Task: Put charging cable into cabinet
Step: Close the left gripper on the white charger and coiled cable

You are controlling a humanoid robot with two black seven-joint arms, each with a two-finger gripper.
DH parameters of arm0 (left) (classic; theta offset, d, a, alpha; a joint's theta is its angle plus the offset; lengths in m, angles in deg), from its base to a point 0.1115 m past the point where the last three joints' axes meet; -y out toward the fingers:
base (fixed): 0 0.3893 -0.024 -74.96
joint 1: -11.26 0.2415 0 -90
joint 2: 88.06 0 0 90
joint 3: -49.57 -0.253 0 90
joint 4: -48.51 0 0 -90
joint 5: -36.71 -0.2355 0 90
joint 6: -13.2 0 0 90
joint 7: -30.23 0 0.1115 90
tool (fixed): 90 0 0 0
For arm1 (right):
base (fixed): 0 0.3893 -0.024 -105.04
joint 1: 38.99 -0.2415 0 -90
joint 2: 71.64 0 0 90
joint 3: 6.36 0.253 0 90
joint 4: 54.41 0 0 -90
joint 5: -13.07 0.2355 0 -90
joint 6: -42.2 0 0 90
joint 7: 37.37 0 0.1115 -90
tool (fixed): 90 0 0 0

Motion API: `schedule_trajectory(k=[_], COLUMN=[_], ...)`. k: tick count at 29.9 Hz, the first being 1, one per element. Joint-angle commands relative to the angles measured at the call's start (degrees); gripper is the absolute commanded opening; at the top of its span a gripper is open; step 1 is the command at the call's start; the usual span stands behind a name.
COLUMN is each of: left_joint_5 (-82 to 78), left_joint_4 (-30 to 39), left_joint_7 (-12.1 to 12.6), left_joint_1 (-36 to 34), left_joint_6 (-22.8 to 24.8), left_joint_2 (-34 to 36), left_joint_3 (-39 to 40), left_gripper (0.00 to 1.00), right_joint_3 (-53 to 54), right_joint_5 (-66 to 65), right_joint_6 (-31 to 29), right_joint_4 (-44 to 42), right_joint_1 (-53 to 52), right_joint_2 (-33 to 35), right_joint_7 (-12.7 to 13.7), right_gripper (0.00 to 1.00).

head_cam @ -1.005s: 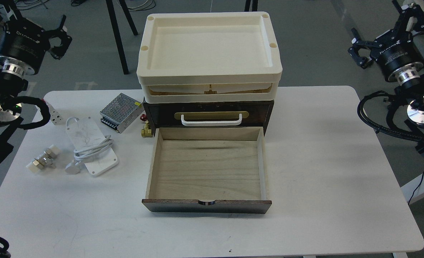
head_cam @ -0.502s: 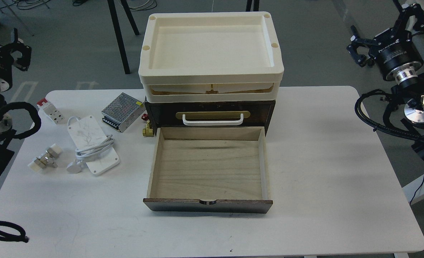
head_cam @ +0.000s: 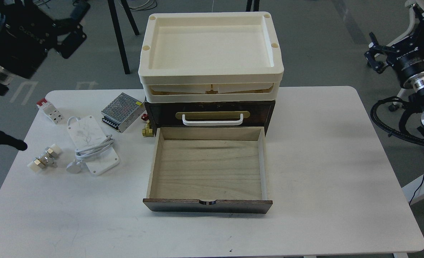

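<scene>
The marbled pad (head_cam: 104, 163) lies flat and only its wound cord stands up. I should grab the charging cable by that wrapped cord (head_cam: 92, 150) next with my left gripper.
The charging cable (head_cam: 90, 138) is a flat white marbled pad lying on the table left of the cabinet, with a white cord (head_cam: 94, 148) wrapped round its middle and a grey puck (head_cam: 73, 168) at its front end. The cabinet (head_cam: 209, 107) is a dark brown chest with a white handle. Its pale wood drawer (head_cam: 207, 168) is pulled fully out and holds nothing. Cream trays (head_cam: 210, 77) are stacked on top. My left gripper (head_cam: 76, 27) is open, high above the floor beyond the table's far left corner. My right gripper (head_cam: 374, 52) is open, off the table's far right.
A perforated silver metal box (head_cam: 120, 111) lies behind the cable. A red-and-white block (head_cam: 50, 110) and brass fittings with white caps (head_cam: 43, 159) lie further left. A brass valve (head_cam: 147, 129) sits against the cabinet's left side. Black stand legs (head_cam: 118, 36) rise behind the table.
My left arm has swung up and to the right, now blurred at the top left. My right arm has drawn back to the right. The cable and drawer have not moved.
</scene>
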Motion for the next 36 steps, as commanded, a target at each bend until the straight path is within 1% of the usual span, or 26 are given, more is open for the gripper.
schedule_trajectory(k=[1,4,7,9,11,13,15,17,21,25,28,30,36], left_joint_5=[-35.0,-45.7,-57.7,-65.0,-72.3,-77.4,-79.8,-81.6,-85.2,-84.5,-84.4,-84.5,-84.6], left_joint_4=[5.2,5.6,4.0,0.2,-5.1,-9.3,-11.4,-13.8,-22.5,-26.3,-30.0,-32.4,-38.8], left_joint_7=[0.0,0.0,0.0,0.0,0.0,0.0,0.0,0.0,0.0,0.0,0.0,0.0,0.0], left_joint_1=[6.0,7.4,7.0,6.7,6.7,6.5,5.6,4.1,-0.6,-4.4,-5.7,-6.0,-6.6], left_joint_6=[-6.3,-12.5,-19.0,-22.3,-25.1,-26.0,-26.0,-25.9,-26.0,-26.0,-26.3,-26.5,-29.1], left_joint_2=[4.8,8.8,11.0,11.0,10.6,9.9,8.6,5.8,-0.8,-3.7,-6.3,-7.8,-12.2], left_joint_3=[-3.3,-8.3,-14.4,-16.9,-18.2,-18.3,-18.4,-18.8,-22.5,-28.4,-31.5,-32.0,-32.1], left_gripper=[0.99,0.99,0.99,0.99,0.99,0.99,0.99,0.99,0.97,0.94,0.91,0.9,0.89], right_joint_3=[1.4,1.9,1.9,2.0,2.1,2.1,2.1,2.1,2.1,2.2,2.2,2.2,2.2], right_joint_5=[0.0,0.0,0.0,0.1,0.1,0.1,0.1,0.1,0.1,0.1,0.1,0.0,0.1], right_joint_6=[0.0,0.0,0.0,0.0,0.0,0.0,0.0,0.0,0.0,0.0,0.0,0.0,0.0], right_joint_4=[0.1,0.2,0.3,0.3,0.4,0.5,0.5,0.4,0.4,0.4,0.3,0.2,0.3], right_joint_1=[2.2,3.6,4.4,4.8,5.0,5.1,5.1,5.1,5.1,5.8,5.9,6.0,6.6], right_joint_2=[1.8,2.4,2.4,2.4,2.4,2.3,2.0,1.8,1.6,1.8,2.2,2.3,2.2], right_joint_7=[0.0,0.0,0.0,0.0,0.0,0.0,0.0,0.0,0.0,0.0,0.0,0.0,-0.1], right_gripper=[1.0,1.0,1.0,1.0,1.0,1.0,1.0,1.0,1.0,1.0,1.0,1.0,1.0])
